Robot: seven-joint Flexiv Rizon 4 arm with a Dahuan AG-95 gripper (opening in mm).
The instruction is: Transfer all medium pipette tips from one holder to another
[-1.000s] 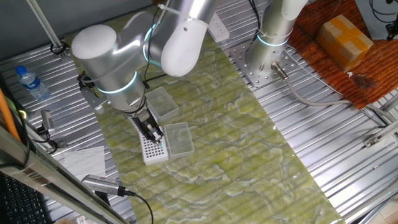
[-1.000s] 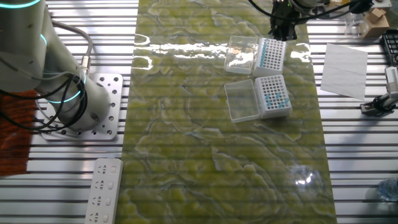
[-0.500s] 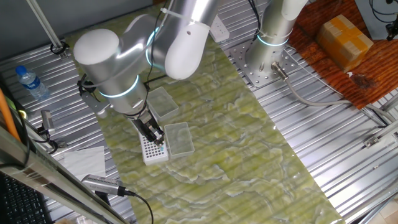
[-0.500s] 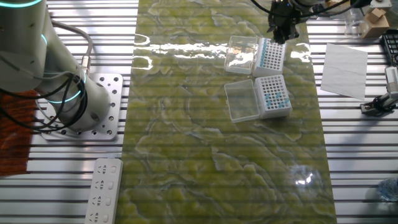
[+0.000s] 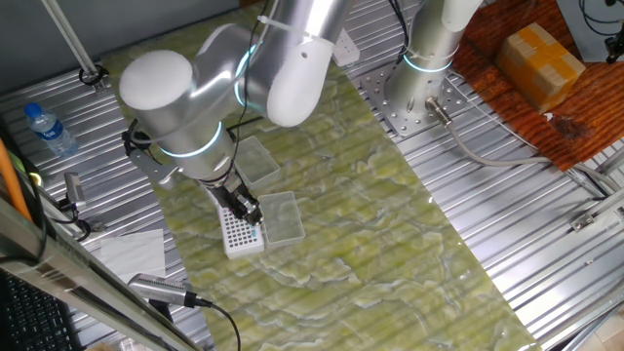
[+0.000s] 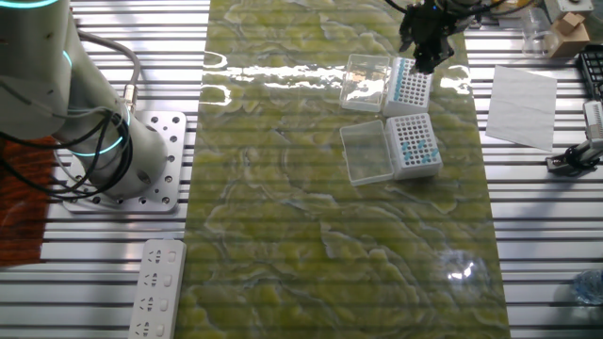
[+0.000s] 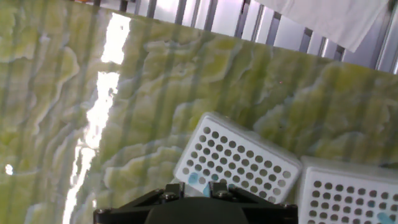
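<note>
My gripper grabs the blue pipette tip's exposed top end next. Then my gripper transfers the tip into the other holder (image 5: 240, 237).
Two white grid holders lie on the green mat. Several of the farther holder's (image 6: 412, 87) holes hold medium pipette tips (image 6: 399, 83), seen as light-blue dots. The nearer holder (image 6: 415, 144) carries a block of tips (image 6: 409, 143) too. My gripper (image 6: 421, 65) hangs just above the farther holder, near its far edge. In the first fixed view the gripper (image 5: 248, 215) covers part of that holder (image 5: 240, 236). The hand view shows this holder (image 7: 239, 160) right under the gripper (image 7: 195, 188), with a blue tip (image 7: 193, 179) beside the fingers. The jaws stand slightly apart, and I see nothing between them.
Two clear lids (image 6: 366, 79) (image 6: 366, 152) lie open left of the holders. A white paper sheet (image 6: 521, 104) lies on the metal slats to the right, and a second arm's base (image 6: 141, 155) stands at the left. A water bottle (image 5: 46, 128) stands beyond the mat.
The gripper has shifted a little sideways over the farther holder and turned slightly. The holders and lids have not moved.
</note>
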